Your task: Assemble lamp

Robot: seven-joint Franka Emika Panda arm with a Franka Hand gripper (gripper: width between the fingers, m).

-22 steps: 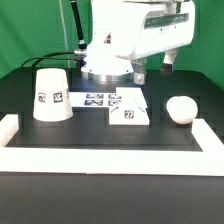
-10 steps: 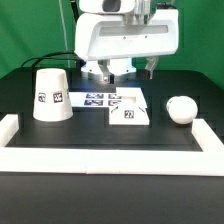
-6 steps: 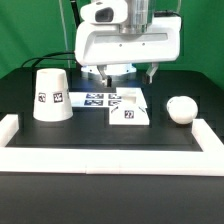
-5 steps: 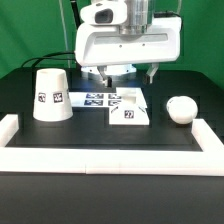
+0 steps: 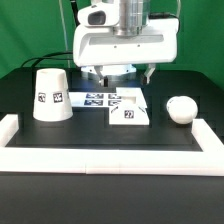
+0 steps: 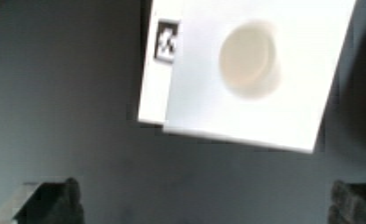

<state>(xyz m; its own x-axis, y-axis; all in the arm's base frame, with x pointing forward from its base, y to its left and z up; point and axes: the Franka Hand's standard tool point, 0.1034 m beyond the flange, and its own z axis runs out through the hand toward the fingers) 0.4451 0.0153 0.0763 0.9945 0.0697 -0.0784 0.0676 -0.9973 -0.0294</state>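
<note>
My fingers are high above the square base block (image 5: 130, 113) and would miss the block if I closed now. My gripper should go lower before it closes.
The white conical shade (image 5: 50, 94) stands mouth-down at the exterior view's left, with black tags on its side. The small square base block (image 5: 130, 113) lies near the middle; in the wrist view it shows as a white slab (image 6: 233, 75) with a round raised post and one tag. The round bulb (image 5: 181, 109) lies at the exterior view's right. My gripper (image 5: 127, 72) hangs above and behind the base block, open and empty; its two dark fingertips (image 6: 52, 202) stand far apart in the wrist view, clear of the block.
The marker board (image 5: 103, 99) lies flat between shade and base block. A long white border rail (image 5: 100, 158) runs along the front with raised ends at both sides. The table is black.
The arm's head has swung from the exterior view's right toward the middle and come down slightly; it now sits above the base block. The parts have not moved.
</note>
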